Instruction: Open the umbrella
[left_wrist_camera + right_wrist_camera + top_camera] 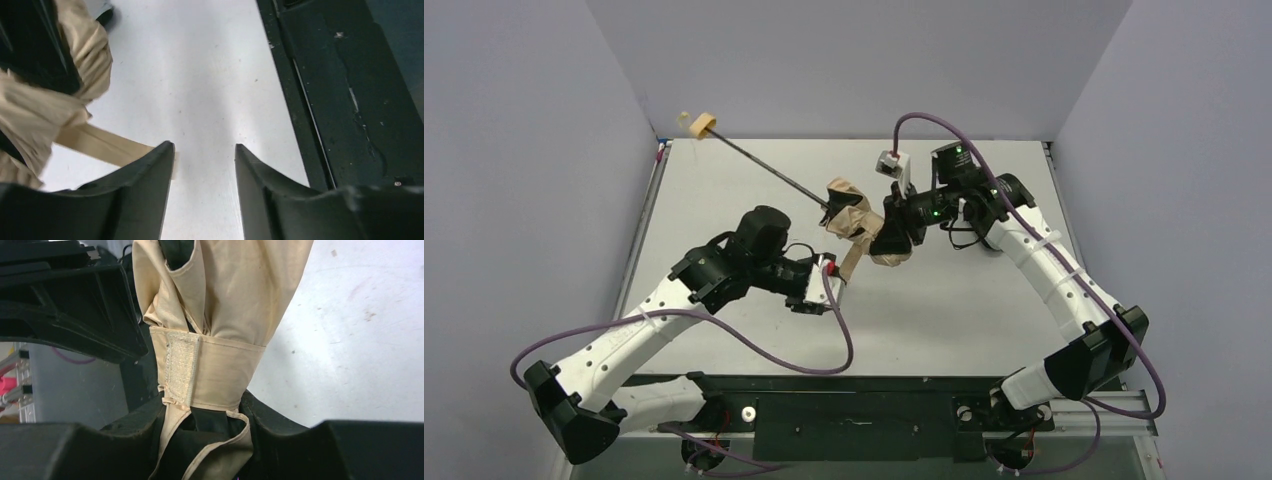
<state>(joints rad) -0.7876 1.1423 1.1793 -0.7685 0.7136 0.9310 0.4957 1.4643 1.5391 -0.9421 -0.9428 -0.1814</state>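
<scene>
I should grab the umbrella's thin black shaft [773, 171] between handle and canopy with my left gripper, so the canopy stays free to open.
The umbrella [856, 218] is held up folded above mid-table, its tan-peach canopy bunched. Its thin black shaft [769, 172] runs up-left to the small tan handle [701, 124] near the back left corner. My right gripper [892, 240] is shut on the canopy bundle; in the right wrist view [205, 415] the fingers clamp the fabric just below the hook-and-loop strap [200, 372], with the black underside showing between them. My left gripper [832, 283] is open and empty just below the canopy. In the left wrist view [204, 150] the loose tan strap [100, 144] lies by the left finger [150, 180].
The grey table [954, 310] has walls on three sides. A black frame rail [340, 90] runs along the near edge, in front of the arm bases.
</scene>
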